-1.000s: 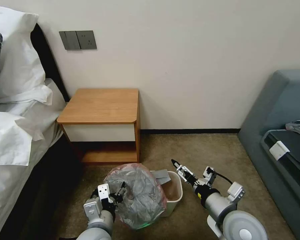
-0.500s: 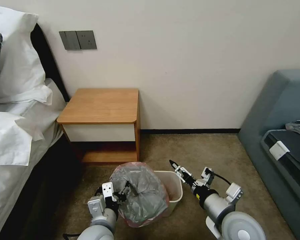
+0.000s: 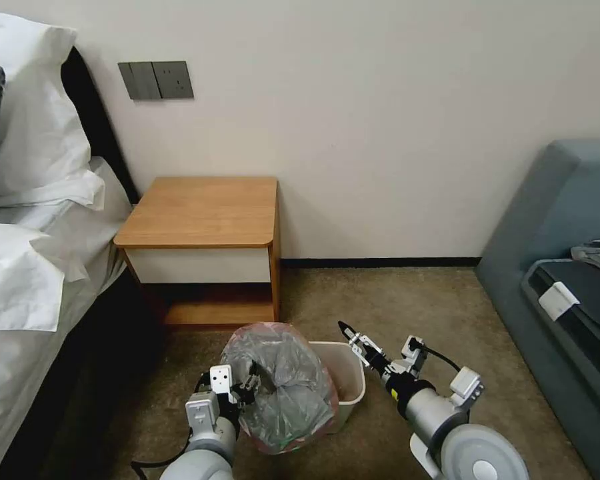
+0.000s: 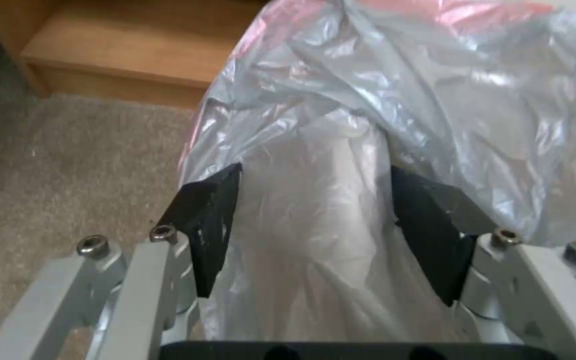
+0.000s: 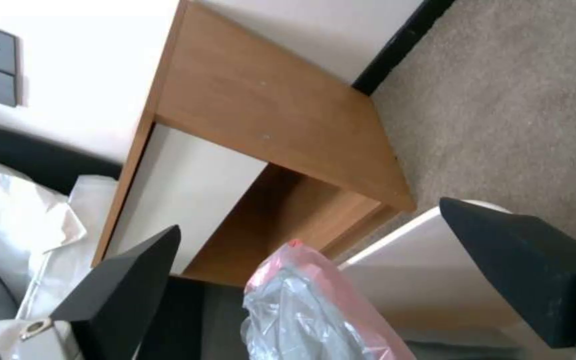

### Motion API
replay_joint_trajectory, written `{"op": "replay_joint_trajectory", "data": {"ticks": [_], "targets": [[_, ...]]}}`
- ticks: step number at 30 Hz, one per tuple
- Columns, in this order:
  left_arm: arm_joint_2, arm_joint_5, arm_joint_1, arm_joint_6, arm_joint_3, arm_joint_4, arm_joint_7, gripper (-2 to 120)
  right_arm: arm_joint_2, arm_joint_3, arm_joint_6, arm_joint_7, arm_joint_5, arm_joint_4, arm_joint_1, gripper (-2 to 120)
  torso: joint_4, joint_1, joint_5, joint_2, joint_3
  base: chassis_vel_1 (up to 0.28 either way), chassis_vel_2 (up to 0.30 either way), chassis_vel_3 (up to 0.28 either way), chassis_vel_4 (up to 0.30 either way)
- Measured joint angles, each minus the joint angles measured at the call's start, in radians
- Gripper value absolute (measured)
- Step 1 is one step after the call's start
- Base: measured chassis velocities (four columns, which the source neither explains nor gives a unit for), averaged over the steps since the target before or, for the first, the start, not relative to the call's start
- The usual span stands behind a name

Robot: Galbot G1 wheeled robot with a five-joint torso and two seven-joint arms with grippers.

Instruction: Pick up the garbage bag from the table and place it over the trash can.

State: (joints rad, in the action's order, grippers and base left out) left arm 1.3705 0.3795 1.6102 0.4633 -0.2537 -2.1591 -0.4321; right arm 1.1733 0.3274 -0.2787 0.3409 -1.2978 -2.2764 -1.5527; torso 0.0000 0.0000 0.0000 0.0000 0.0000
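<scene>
The bag's thin film [image 3: 297, 385] sags slack, so my left gripper will next grab the bag by the folded rim that stands up between its fingers.
The wrinkly grey garbage bag [image 3: 283, 387] with a pink rim bulges over the left part of the cream trash can [image 3: 353, 381], on the carpet in front of the table [image 3: 200, 210]. My left gripper [image 3: 245, 385] is pressed against the bag's left side. In the left wrist view its fingers [image 4: 211, 220] stand apart, open, with bag film [image 4: 401, 100] stretched between them. My right gripper [image 3: 353, 337] hovers over the can's right rim, open and holding nothing. The right wrist view shows that gripper [image 5: 309, 215], the bag's pink edge [image 5: 315, 310] and the can [image 5: 401, 260] below.
A bed with white pillows [image 3: 33, 220] lies along the left. A grey-blue sofa [image 3: 567, 267] stands on the right. Brown carpet [image 3: 393, 300] stretches between the table and the sofa. The wall carries a dark switch plate [image 3: 156, 80].
The bag has shifted right over the can's left part. My left gripper moved right and forward with it. The right gripper stayed nearly still.
</scene>
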Motion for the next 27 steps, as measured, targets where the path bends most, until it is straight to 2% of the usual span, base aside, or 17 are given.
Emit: {"op": "replay_joint_trajectory", "data": {"ticks": [13,21,27], "targets": [[-0.001,-0.035,-0.026,0.004,0.01,0.051,0.002,61,0.012,-0.006,0.0,-0.003,0.012,0.01,-0.001,100,0.0,0.0,0.0,0.0,0.0,0.0,0.0,0.0,0.0],[-0.018,0.009,-0.055,0.114,0.018,0.013,-0.018,57,0.019,-0.009,0.0,-0.02,0.029,0.031,-0.005,100,0.0,0.0,0.0,0.0,0.0,0.0,0.0,0.0,0.0],[-0.028,0.043,-0.079,0.147,0.02,0.013,-0.039,57,0.024,-0.009,0.0,-0.029,0.04,0.041,-0.007,100,0.0,0.0,0.0,0.0,0.0,0.0,0.0,0.0,0.0]]}}
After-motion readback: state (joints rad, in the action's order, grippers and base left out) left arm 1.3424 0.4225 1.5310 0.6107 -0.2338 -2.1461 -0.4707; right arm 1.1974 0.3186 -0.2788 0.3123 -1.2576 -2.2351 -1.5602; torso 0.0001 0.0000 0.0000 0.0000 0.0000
